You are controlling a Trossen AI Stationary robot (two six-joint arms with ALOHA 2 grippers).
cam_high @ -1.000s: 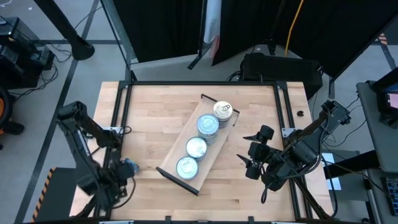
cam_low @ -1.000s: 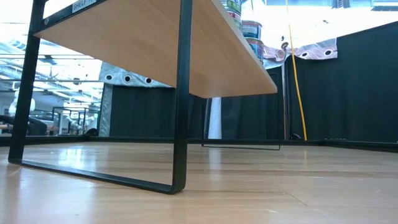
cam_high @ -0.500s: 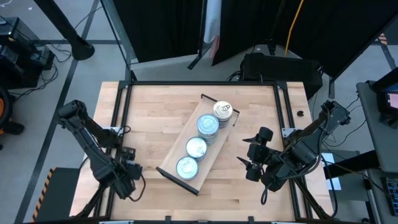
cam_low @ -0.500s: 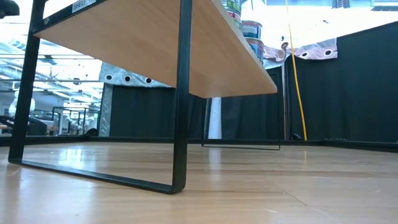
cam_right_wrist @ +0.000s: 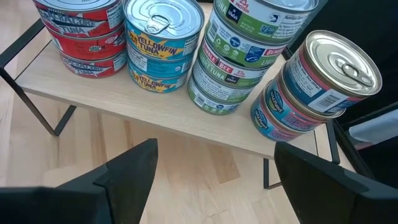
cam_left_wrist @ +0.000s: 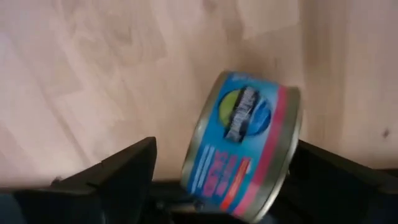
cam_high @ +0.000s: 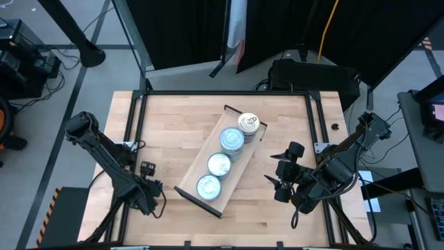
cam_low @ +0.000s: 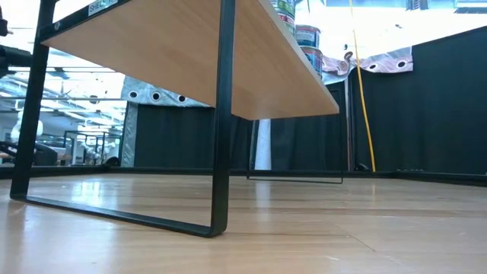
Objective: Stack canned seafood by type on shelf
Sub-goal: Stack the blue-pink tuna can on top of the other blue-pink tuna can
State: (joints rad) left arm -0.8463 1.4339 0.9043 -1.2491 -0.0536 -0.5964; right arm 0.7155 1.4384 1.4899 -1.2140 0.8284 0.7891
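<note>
My left gripper should close on the blue-and-pink tin (cam_left_wrist: pixel 249 137); its fingers are around the tin's silver rim in the left wrist view.
The shelf (cam_high: pixel 239 167) lies slantwise on the middle of the tabletop. It carries several stacks of canned seafood: red (cam_right_wrist: pixel 84 31), blue (cam_right_wrist: pixel 163 43), green (cam_right_wrist: pixel 242 56) and pink-blue (cam_right_wrist: pixel 311 87). My left gripper (cam_high: pixel 148 200) is low over the table's near left part, and its fingers stand open on either side of a blue-and-pink tin (cam_left_wrist: pixel 249 137). The tin is tilted, with its side label showing. My right gripper (cam_high: pixel 281 184) hovers open right of the shelf with nothing between its fingers (cam_right_wrist: pixel 124 174). My left gripper has the blue-and-pink tin between its fingers, which come from above. A gap shows between the tin's silver rim (cam_left_wrist: pixel 196 146) and one finger (cam_left_wrist: pixel 134 165). At the other finger (cam_left_wrist: pixel 323 171) I cannot tell whether it touches the tin.
A black frame (cam_high: pixel 139 111) runs round the tabletop. In the low view the shelf's underside (cam_low: pixel 190 53) and a black leg (cam_low: pixel 221 114) fill the front. Bare wood lies left of the shelf (cam_high: pixel 166 132) and along the far edge.
My left gripper has gone down and a little toward the shelf, with the arm stretching out straighter. The blue tin that showed beside it in the high view is now covered by the gripper. My right arm has kept still.
</note>
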